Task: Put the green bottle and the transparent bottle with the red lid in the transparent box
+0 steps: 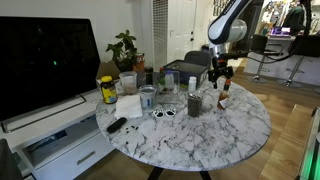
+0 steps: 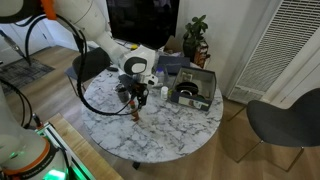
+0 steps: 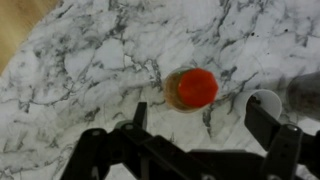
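My gripper should next grab the transparent bottle from above by its red lid point(image 3: 196, 88), so its body stays free below to go down into the transparent box.
The transparent bottle with the red lid point(image 3: 196, 88) stands upright on the marble table; the wrist view looks straight down on its cap. My gripper point(image 3: 200, 128) hangs just above it, open, with the bottle a little beyond the fingertips point(image 3: 268, 118) and nothing between them. The same bottle point(image 1: 224, 98) and gripper point(image 1: 222, 76) show in both exterior views, bottle point(image 2: 137, 108) under gripper point(image 2: 134, 94). The transparent box point(image 2: 193, 90) sits further along the table, also box point(image 1: 184, 70). A small white bottle point(image 1: 168, 80) stands beside it.
A dark-filled jar point(image 1: 193, 102), a yellow-labelled jar point(image 1: 107, 90), clear cups, a white cloth point(image 1: 128, 106) and a black remote point(image 1: 116, 125) crowd the table's middle and far side. A television point(image 1: 45, 60) and a potted plant point(image 1: 125, 48) stand behind. A chair point(image 2: 285, 120) is nearby.
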